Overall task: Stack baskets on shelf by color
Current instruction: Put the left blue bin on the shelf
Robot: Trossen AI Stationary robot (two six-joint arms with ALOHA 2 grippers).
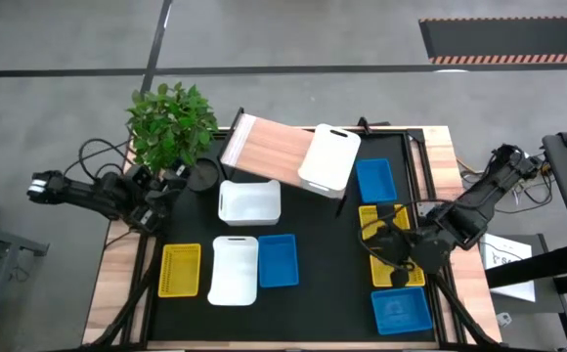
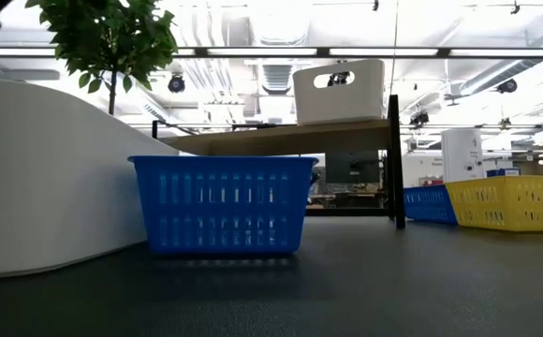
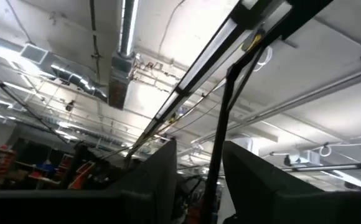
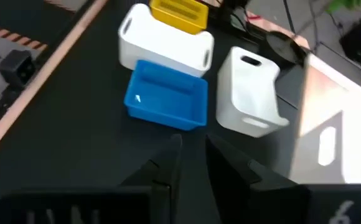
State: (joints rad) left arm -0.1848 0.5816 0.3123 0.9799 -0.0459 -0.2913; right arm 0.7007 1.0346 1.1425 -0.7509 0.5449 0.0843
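Next, my left gripper grabs the blue basket by its rim [image 1: 279,260] to stack the baskets on the shelf [image 1: 269,149] by color.
The shelf [image 1: 269,149] stands slanted at the table's far side, and a white basket [image 1: 329,156] rests on its right end [image 2: 339,91]. A second white basket [image 1: 249,202] sits on the table in front of the shelf. Yellow [image 1: 180,269], white [image 1: 235,270] and blue [image 1: 278,260] baskets line up near the front. On the right lie a blue basket [image 1: 375,180], two yellow ones and another blue one [image 1: 400,310]. My right gripper [image 1: 391,244] hovers over those yellow baskets, its fingers slightly apart [image 4: 193,152], holding nothing. My left gripper [image 1: 156,200] waits at the table's left edge, open [image 3: 199,180].
A potted plant [image 1: 171,122] stands at the far left corner beside the shelf. Cables run along the table's left and right rims. Bare black tabletop [image 1: 332,284] lies between the front blue basket and the right-hand column of baskets.
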